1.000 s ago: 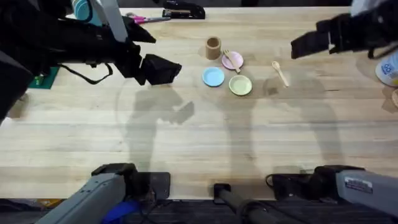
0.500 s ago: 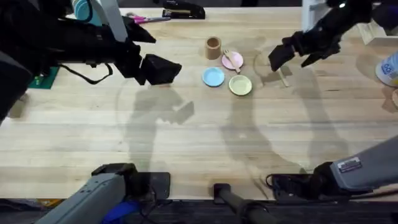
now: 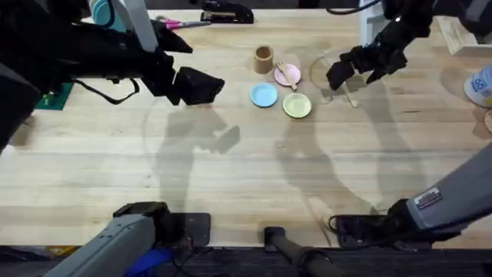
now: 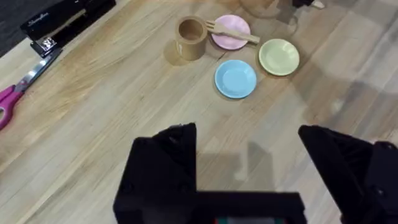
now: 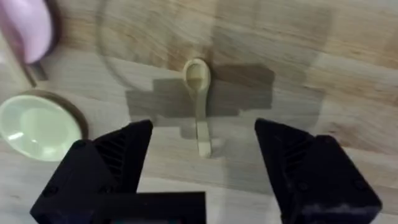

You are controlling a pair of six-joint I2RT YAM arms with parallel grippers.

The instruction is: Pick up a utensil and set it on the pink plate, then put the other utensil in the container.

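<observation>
My right gripper grabs the wooden spoon by its handle (image 5: 202, 126) next, to put the spoon in the brown container.
The wooden fork (image 3: 286, 71) (image 4: 231, 32) lies across the pink plate (image 3: 290, 77) (image 4: 225, 40), beside the brown container (image 3: 264, 58) (image 4: 191, 37). The wooden spoon (image 3: 352, 98) (image 5: 199, 106) lies flat on the table, right of the plates. My right gripper (image 3: 355, 73) (image 5: 202, 132) hovers open just above it, one finger on each side of the handle, touching nothing. My left gripper (image 3: 201, 86) (image 4: 245, 134) hangs open and empty well left of the plates.
A light-blue plate (image 3: 264, 95) (image 4: 236, 79) and a pale-yellow plate (image 3: 297, 105) (image 5: 37, 126) sit in front of the pink one. A black stapler (image 3: 227, 13) and pink scissors (image 3: 181, 24) lie at the far edge. A white bottle (image 3: 480, 83) stands at the right edge.
My right arm has swung left and down from the far right until its open gripper is over the spoon. The left arm has stayed still.
</observation>
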